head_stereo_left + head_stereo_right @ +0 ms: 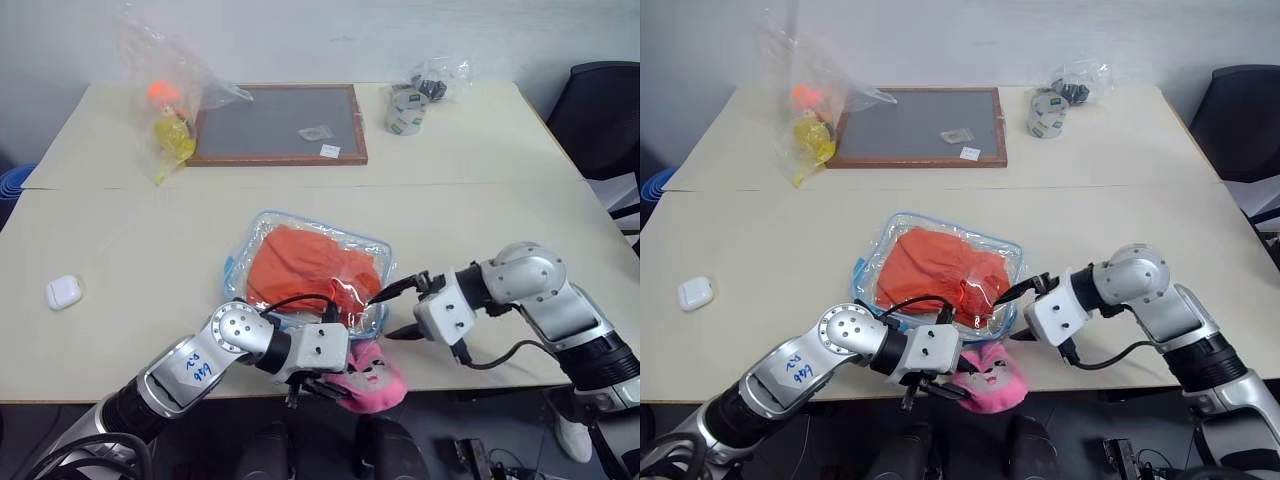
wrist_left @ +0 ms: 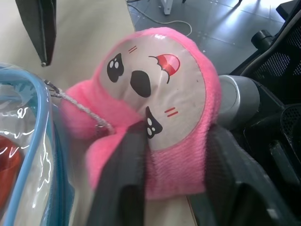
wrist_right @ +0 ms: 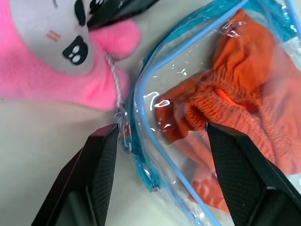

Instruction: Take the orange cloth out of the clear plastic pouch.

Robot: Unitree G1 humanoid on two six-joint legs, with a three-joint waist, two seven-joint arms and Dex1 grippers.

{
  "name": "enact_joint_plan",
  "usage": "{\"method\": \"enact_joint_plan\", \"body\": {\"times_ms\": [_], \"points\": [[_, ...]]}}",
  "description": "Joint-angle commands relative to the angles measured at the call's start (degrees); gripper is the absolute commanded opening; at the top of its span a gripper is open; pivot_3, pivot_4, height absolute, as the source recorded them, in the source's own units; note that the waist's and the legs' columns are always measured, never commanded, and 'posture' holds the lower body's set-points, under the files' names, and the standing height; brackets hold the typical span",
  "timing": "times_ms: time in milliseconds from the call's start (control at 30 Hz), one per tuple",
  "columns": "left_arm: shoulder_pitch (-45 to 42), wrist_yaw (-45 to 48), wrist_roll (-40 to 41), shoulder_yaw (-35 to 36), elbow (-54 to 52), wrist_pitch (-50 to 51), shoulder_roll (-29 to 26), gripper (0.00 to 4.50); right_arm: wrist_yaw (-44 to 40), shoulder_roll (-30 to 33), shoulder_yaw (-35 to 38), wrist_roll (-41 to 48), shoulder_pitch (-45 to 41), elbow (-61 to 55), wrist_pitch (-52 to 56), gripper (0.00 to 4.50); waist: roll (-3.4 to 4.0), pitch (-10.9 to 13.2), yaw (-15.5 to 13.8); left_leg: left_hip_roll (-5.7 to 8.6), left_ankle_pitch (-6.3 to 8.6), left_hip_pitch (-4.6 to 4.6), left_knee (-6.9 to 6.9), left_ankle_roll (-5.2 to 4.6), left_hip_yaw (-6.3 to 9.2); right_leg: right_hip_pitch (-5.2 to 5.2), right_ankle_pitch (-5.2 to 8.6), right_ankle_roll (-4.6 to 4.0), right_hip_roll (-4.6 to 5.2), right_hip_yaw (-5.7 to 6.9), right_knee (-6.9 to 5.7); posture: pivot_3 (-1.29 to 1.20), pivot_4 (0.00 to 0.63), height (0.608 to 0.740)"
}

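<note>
My right gripper is to grab the pouch by its blue-trimmed edge (image 3: pixel 157 146) next. Then the orange cloth (image 3: pixel 249 84) can come out.
The orange cloth (image 1: pixel 310 270) lies bunched inside the clear plastic pouch (image 1: pixel 375 245), which rests flat near the table's front edge. A pink plush toy (image 1: pixel 368 378) hangs on a cord from the pouch's zipper pull (image 3: pixel 123 115), at the table's edge. My left gripper (image 2: pixel 174 136) is shut on the plush toy, with a finger pressed into each side. My right gripper (image 1: pixel 382 316) stands open at the pouch's right corner. Between its fingers (image 3: pixel 96 174) lie the blue-trimmed pouch edge and a fold of the cloth, and neither is pinched.
At the back left a thin clear bag (image 1: pixel 170 110) holds orange and yellow items. Beside it lies a framed dark board (image 1: pixel 275 122). A tape roll (image 1: pixel 407 110) sits at the back right, a small white case (image 1: pixel 63 292) at the left, and a black chair (image 1: pixel 600 110) stands to the right.
</note>
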State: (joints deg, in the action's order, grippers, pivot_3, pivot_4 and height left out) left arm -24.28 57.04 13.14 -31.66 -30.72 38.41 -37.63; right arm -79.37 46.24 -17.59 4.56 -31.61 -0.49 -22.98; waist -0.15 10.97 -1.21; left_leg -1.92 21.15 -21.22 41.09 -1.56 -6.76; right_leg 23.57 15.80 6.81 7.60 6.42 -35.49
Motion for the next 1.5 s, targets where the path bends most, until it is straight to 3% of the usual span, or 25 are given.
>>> {"method": "enact_joint_plan", "body": {"times_ms": [33,67,133,367,633,933,1100,1200,1433,1500], "points": [[0.48,-0.11,-0.5,-0.29,-0.86,0.52,-0.27,0.24,0.47,-0.95,-0.09,-0.1,-1.06,-0.11,-0.69,3.06,0.0,0.0,0.01,0.0,0.0,0.0,0.0,0.0,0.0,0.0,0.0,0.0,0.0,0.0,0.0,0.0,0.15,0.74],[0.36,-0.57,-0.46,-0.12,-0.91,1.12,0.02,0.02,0.57,-1.46,-0.42,-0.38,-1.21,0.21,-0.87,2.88,0.0,0.0,0.02,0.0,0.0,0.0,0.0,0.0,0.0,0.0,0.0,0.0,0.0,0.0,0.0,0.0,0.15,0.74],[0.2,-1.04,-0.5,0.06,-1.04,1.66,0.32,0.01,0.97,-2.68,-0.88,-0.95,-1.58,0.99,-0.84,2.48,0.0,0.0,0.06,0.0,0.0,0.0,0.0,0.0,0.0,0.0,0.0,0.0,0.0,0.0,0.0,0.0,0.15,0.74],[0.55,-1.19,-0.67,0.3,-1.25,1.8,-0.24,0.01,0.12,-3.82,-1.42,-0.58,-2.4,2.3,-1.61,0.1,0.0,0.0,0.02,0.0,0.0,0.0,0.0,0.0,0.0,0.0,0.0,0.0,0.01,0.0,-0.01,0.0,0.15,0.74],[3.75,-2.63,-0.06,3.42,-2.48,3.18,-2.66,0.01,1.47,-3.92,-0.56,-1.59,-3.93,5.21,-3.27,0.04,0.0,0.0,0.31,-0.02,0.0,0.01,-0.01,0.0,0.01,0.0,0.0,0.0,0.01,-0.01,-0.01,0.0,0.15,0.74],[13.34,-5.63,5.41,16.78,-7.51,7.93,-8.55,0.01,1.5,-2.61,1.03,-0.53,-7.55,11.6,-6.37,0.04,0.02,0.01,1.58,-0.17,0.0,0.04,-0.1,0.05,0.05,0.02,0.05,-0.08,-0.02,0.05,-0.02,0.0,0.15,0.74],[18.27,-10.6,8.95,28.46,-8.68,12.77,-8.17,0.01,1.8,-1.0,1.4,-1.51,-7.52,15.3,-11.15,0.04,0.04,0.02,1.52,-0.18,0.01,0.03,-0.08,0.06,0.05,0.01,0.05,-0.09,0.01,0.05,-0.01,0.0,0.15,0.74],[21.06,-12.93,11.6,39.31,-7.48,16.61,-8.16,0.01,1.99,0.16,1.86,-1.55,-7.09,17.38,-14.21,0.04,0.04,0.03,1.51,-0.16,0.01,0.03,-0.07,0.06,0.06,0.01,0.05,-0.09,0.04,0.05,-0.01,0.0,0.15,0.74],[26.53,-11.73,15.07,58.59,-1.88,18.85,-11.09,0.01,-1.39,2.67,3.2,3.38,-6.49,22.08,-19.16,0.04,0.08,0.05,1.5,-0.17,0.03,0.02,-0.09,0.09,0.06,0.01,0.05,-0.09,0.05,0.09,0.05,0.0,0.15,0.74],[28.01,-10.64,14.69,61.24,0.28,17.34,-12.62,0.01,-2.22,3.09,3.3,3.95,-6.84,23.54,-20.3,0.04,0.09,0.05,1.65,-0.18,0.04,0.02,-0.09,0.11,0.07,0.01,0.05,-0.1,0.04,0.1,0.05,0.0,0.15,0.74]]}}
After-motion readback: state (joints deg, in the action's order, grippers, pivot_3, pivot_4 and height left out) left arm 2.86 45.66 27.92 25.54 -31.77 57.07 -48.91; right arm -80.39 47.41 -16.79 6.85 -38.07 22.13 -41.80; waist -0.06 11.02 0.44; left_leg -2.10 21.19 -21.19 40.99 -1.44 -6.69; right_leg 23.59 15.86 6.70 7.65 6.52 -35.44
